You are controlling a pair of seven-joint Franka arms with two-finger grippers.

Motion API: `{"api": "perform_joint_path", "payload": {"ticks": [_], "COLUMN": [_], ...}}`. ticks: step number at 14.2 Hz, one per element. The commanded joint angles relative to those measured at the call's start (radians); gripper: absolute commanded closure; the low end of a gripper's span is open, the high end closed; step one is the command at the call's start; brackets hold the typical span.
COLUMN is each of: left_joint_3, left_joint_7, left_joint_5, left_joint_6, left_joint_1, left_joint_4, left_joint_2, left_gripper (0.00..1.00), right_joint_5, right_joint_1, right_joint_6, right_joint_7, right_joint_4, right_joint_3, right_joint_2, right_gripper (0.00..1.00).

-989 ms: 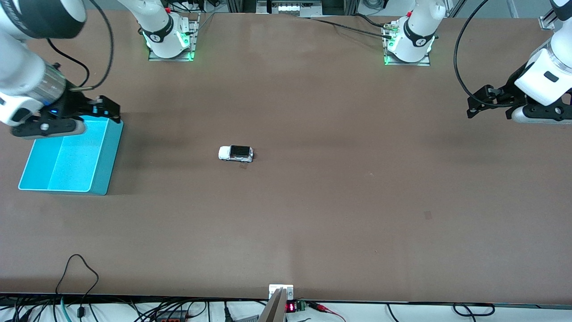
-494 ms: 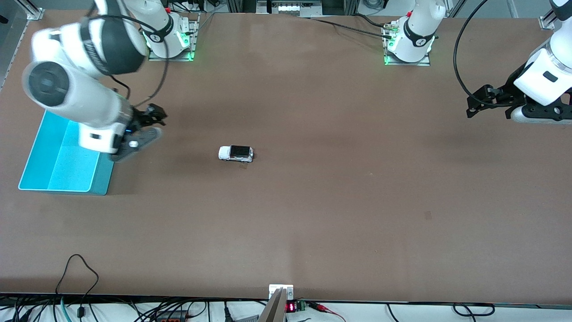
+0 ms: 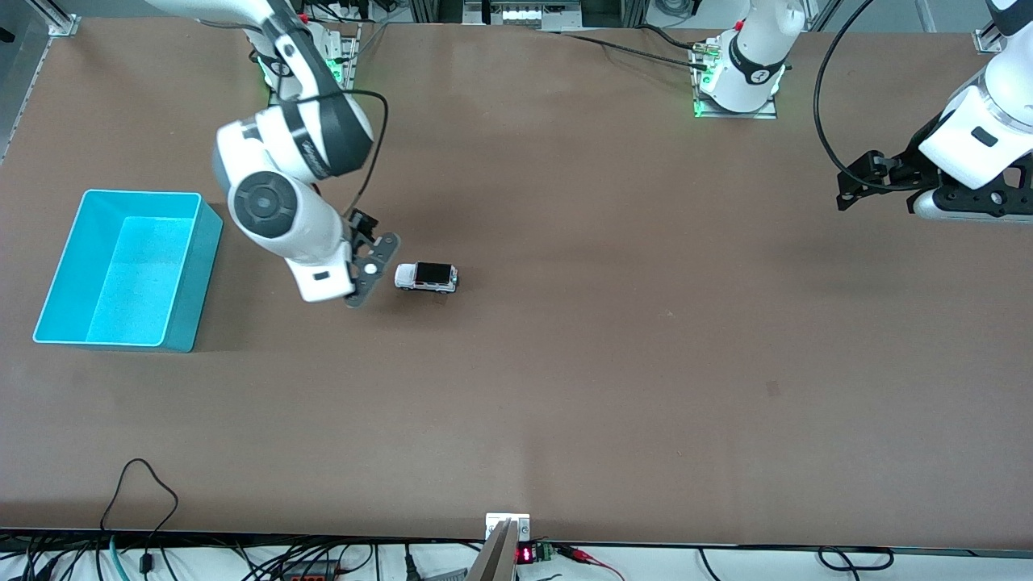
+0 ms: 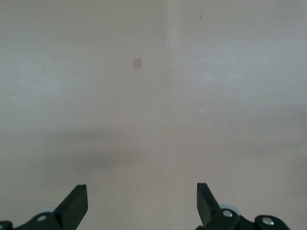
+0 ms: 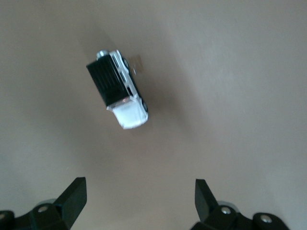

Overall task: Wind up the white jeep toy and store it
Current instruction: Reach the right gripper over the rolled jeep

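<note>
My right gripper grabs the white jeep toy by the sides of its black-roofed cabin (image 3: 432,276) next, to store it in the blue bin.
The white jeep toy (image 3: 426,277) stands on its wheels on the brown table near the middle; its black roof panel faces up. My right gripper (image 3: 373,257) hangs open just beside the jeep, on the side toward the blue bin. The right wrist view has the jeep (image 5: 117,91) ahead of the open right gripper (image 5: 139,196), with nothing between the fingers. At the left arm's end of the table my left gripper (image 3: 851,181) waits above the surface. In its own wrist view the left gripper (image 4: 141,201) is open over bare table.
An open blue bin (image 3: 194,274) sits at the right arm's end of the table. A small tape mark (image 3: 773,389) lies on the table toward the left arm's end. Cables and a small display (image 3: 524,554) run along the edge nearest the front camera.
The right arm has swung from over the blue bin across the table to just beside the jeep. The jeep has not moved, and the left arm has shifted only slightly.
</note>
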Motion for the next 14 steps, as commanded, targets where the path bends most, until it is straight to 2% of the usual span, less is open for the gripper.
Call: {"api": "perform_joint_path", "payload": {"ticks": [1, 4, 7, 14], "left_joint_3": [-0.003, -0.003, -0.003, -0.003], "left_joint_7": [0.01, 0.008, 0.008, 0.007], "left_joint_5": [0.021, 0.019, 0.019, 0.019], "left_joint_6": [-0.026, -0.026, -0.028, -0.034], "left_joint_1": [0.002, 0.001, 0.001, 0.001], "left_joint_4": [0.018, 0.018, 0.02, 0.023], "left_joint_2": [-0.001, -0.001, -0.001, -0.001], "left_gripper": [0.0, 0.0, 0.0, 0.0], "right_joint_5": [0.003, 0.002, 0.002, 0.0], "right_joint_1": [0.06, 0.117, 0.118, 0.135], "right_joint_6": [0.118, 0.305, 0.462, 0.641], "right_joint_7": [-0.048, -0.05, -0.051, -0.123], "right_joint_4": [-0.093, -0.21, -0.302, -0.328], "right_joint_3": [-0.008, -0.008, -0.008, -0.008], "right_joint_2": [-0.018, -0.018, -0.014, 0.072], "right_gripper": [0.0, 0.0, 0.0, 0.0]}}
